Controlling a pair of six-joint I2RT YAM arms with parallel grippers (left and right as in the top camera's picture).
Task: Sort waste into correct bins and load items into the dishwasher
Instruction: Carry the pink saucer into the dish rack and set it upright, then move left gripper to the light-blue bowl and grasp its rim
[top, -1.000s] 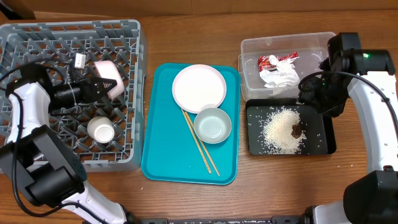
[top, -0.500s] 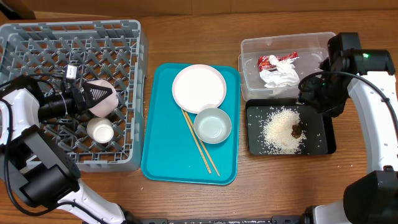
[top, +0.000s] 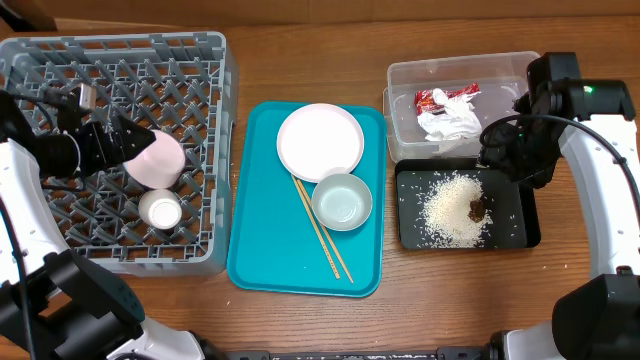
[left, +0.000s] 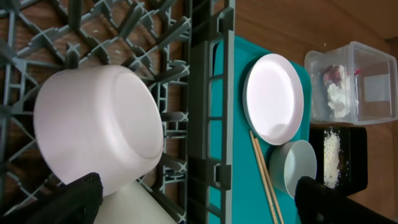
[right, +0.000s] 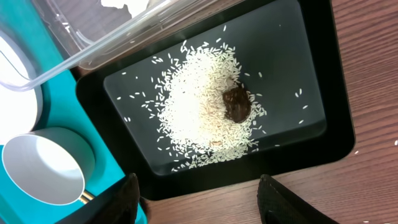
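The pale bowl's rim (right: 75, 159) on the side facing the black tray (right: 311, 143) should be grabbed next by my left gripper to turn the bowl over and load the dishwasher.
The pink bowl (top: 157, 160) leans in the grey dishwasher rack (top: 190, 50), just above the small white cup (top: 160, 208). My left gripper (top: 122, 142) stands open just left of the pink bowl, holding nothing. In the left wrist view the pink bowl (left: 99, 130) and the cup (left: 134, 208) lie ahead of my open left gripper (left: 199, 205). The white plate (top: 320, 140), pale bowl (top: 341, 200) and chopsticks (top: 322, 230) lie on the teal tray (top: 260, 250). Rice (right: 199, 112) with a brown scrap (right: 236, 102) fills the black tray (right: 311, 143). My right gripper (right: 205, 202) hangs open over that tray's edge, empty.
The clear tub (top: 400, 80) behind the black tray holds the red wrapper (top: 440, 97) and the white napkin (top: 450, 122). The rack's tall openwork wall (left: 208, 93) stands between the pink bowl and the teal tray. Bare wooden table lies right of the black tray.
My left gripper carried the pink bowl down and left in the rack, opened, and drew back to the left, leaving the bowl leaning by the cup. The right arm has not moved.
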